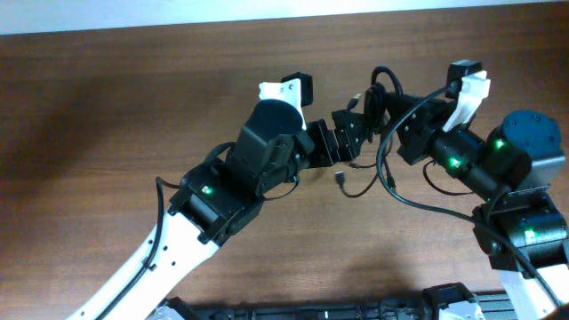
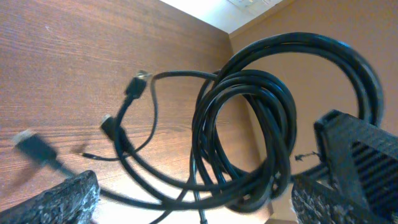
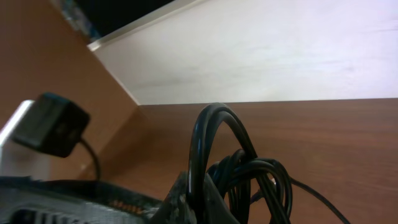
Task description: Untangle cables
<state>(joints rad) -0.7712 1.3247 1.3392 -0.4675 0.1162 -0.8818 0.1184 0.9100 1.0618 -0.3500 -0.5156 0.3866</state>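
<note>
The cables should be gripped by my left gripper across the bunched coil (image 1: 374,110) (image 2: 247,182). The right gripper's loop will then stay free to pull and untangle.
The cables (image 1: 380,96) are a bundle of thin black cords held above the brown table, between my two grippers. Loose loops trail toward the front (image 1: 391,188), and a small plug (image 1: 340,178) lies near them. In the left wrist view the coil (image 2: 249,124) fills the middle, with plug ends (image 2: 138,84) to its left. My left gripper (image 1: 349,135) is open, and its fingers straddle the lower part of the coil (image 2: 199,202). My right gripper (image 1: 402,123) is shut on a loop of the cables (image 3: 202,155), pinched between its fingers (image 3: 200,202).
The table's far edge (image 1: 267,20) meets a pale surface behind it. The two arms are close together at the table's centre right. The left arm's black camera block (image 3: 53,124) shows in the right wrist view.
</note>
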